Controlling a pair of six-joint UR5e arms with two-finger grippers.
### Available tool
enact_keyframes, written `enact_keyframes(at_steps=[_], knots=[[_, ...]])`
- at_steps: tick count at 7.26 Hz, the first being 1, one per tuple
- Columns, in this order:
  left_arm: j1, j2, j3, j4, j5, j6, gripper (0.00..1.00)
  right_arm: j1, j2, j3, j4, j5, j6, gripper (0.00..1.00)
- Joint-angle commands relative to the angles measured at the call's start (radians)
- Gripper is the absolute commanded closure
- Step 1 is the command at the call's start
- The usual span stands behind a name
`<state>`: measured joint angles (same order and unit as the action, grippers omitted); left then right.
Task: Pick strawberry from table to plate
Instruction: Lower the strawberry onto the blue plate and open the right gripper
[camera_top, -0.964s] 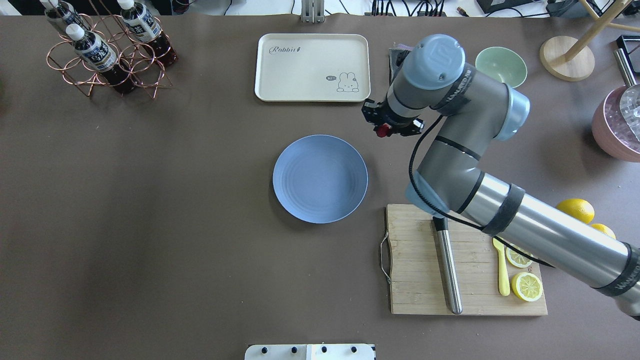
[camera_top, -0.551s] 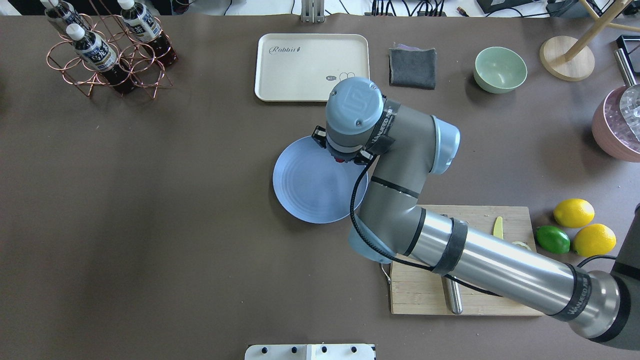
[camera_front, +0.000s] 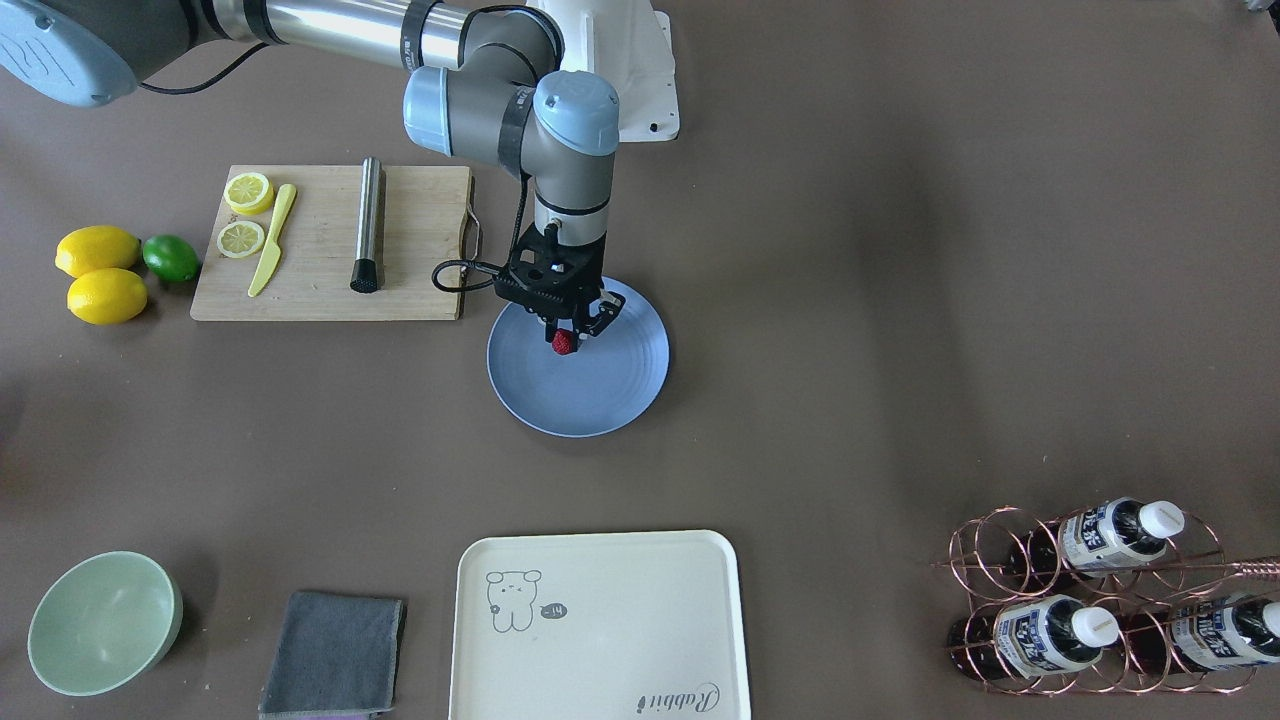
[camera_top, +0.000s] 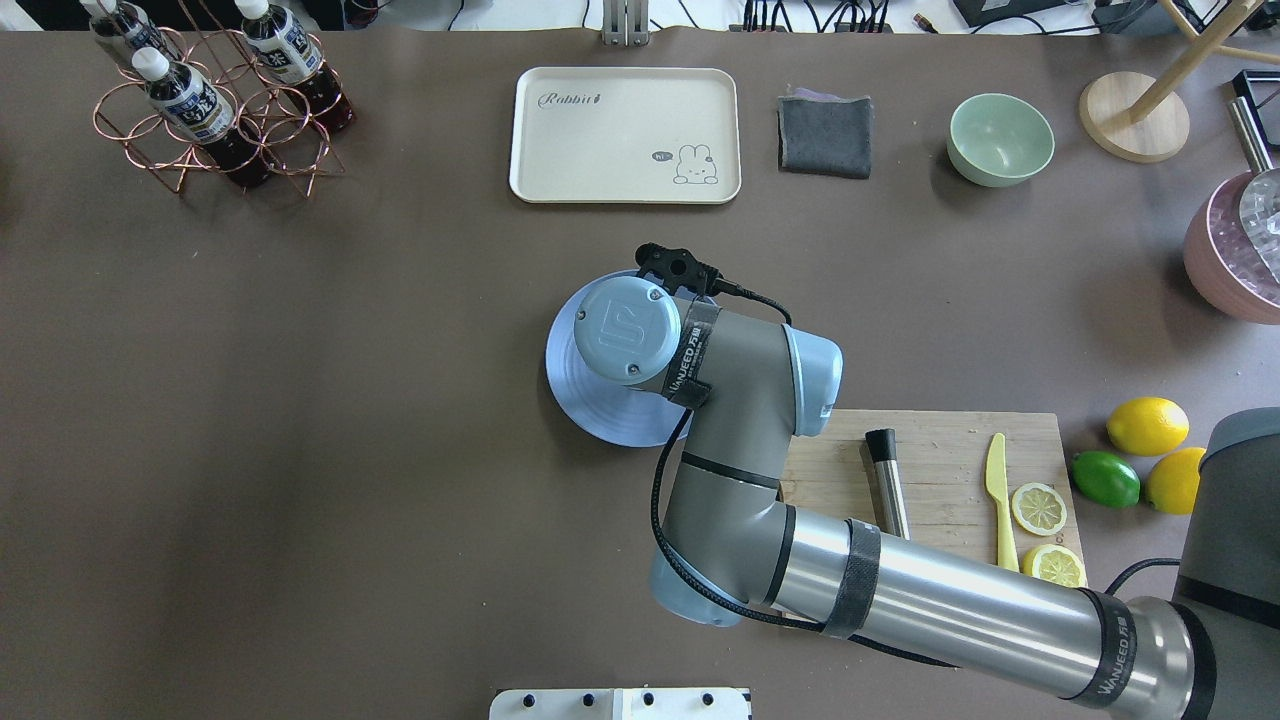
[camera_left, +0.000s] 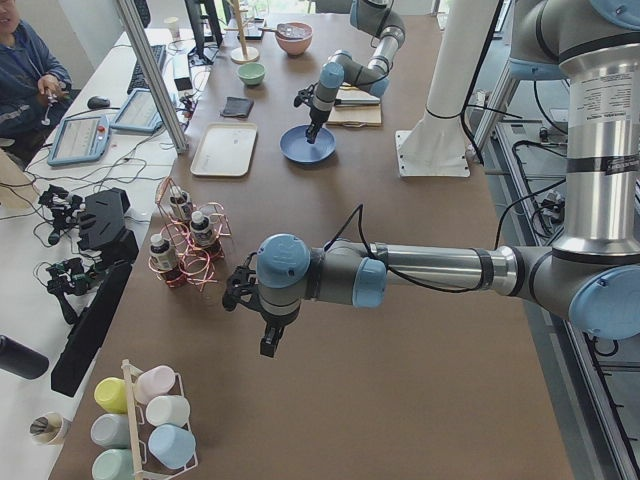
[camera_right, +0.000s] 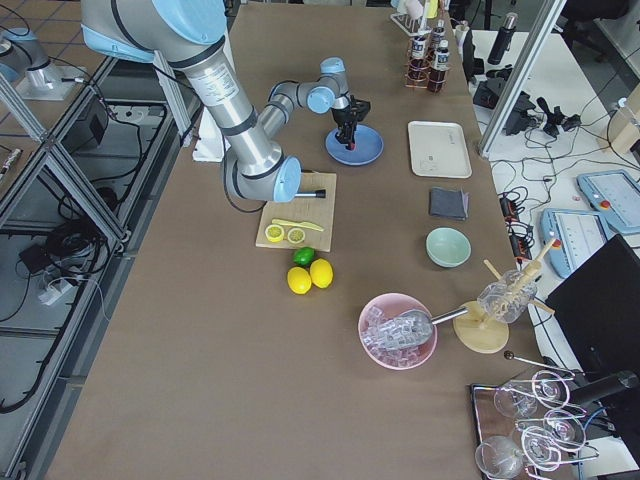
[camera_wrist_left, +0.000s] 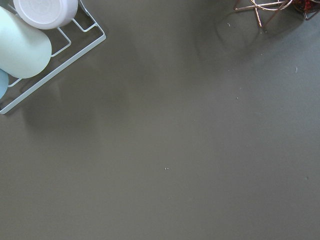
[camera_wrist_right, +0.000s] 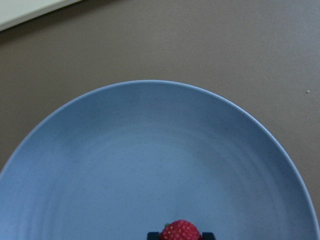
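Note:
I should open my right gripper, because the strawberry (camera_front: 564, 342) between my fingers is low over the plate's flat middle (camera_front: 579, 370), well inside the plate's rim.
The round light blue plate (camera_front: 600, 395) lies mid-table. My right gripper (camera_front: 566, 336) hangs straight down over it, shut on the small red strawberry (camera_front: 564, 342). The right wrist view shows the strawberry (camera_wrist_right: 180, 231) pinched between two dark fingertips, low over the plate (camera_wrist_right: 150, 160). From overhead, the right wrist covers gripper and berry, and only part of the plate (camera_top: 600, 425) shows. My left gripper (camera_left: 268, 345) shows in the exterior left view, above bare table (camera_wrist_left: 165, 150); I cannot tell whether it is open or shut.
A wooden cutting board (camera_front: 420, 280) with lemon slices, a yellow knife (camera_front: 270, 245) and a metal rod (camera_front: 368, 225) lies beside the plate. Two lemons and a lime (camera_front: 170, 257) sit past it. A cream tray (camera_front: 600, 620), grey cloth (camera_front: 335, 655), green bowl (camera_front: 100, 620) and bottle rack (camera_front: 1090, 590) line the far side.
The right arm has carried the strawberry from beside the tray's corner to over the plate, moving toward the robot's side, and now covers the plate's middle from overhead.

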<state>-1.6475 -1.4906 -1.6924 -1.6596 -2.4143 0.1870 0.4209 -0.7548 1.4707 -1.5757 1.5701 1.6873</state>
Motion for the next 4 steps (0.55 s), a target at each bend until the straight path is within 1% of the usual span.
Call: enact_keyframes(at_steps=[1, 3, 4], knots=[[0.0, 0.003, -0.001, 0.0, 0.0, 0.0, 0.02, -0.01, 0.003, -0.003, 0.0, -0.012, 0.002, 1.0], [0.0, 0.013, -0.003, 0.0, 0.0, 0.0, 0.02, -0.016, 0.003, -0.007, 0.003, -0.025, 0.0, 1.0], [0.0, 0.019, -0.003, -0.002, 0.0, 0.0, 0.02, -0.017, 0.005, -0.012, 0.008, -0.033, 0.003, 0.97]])
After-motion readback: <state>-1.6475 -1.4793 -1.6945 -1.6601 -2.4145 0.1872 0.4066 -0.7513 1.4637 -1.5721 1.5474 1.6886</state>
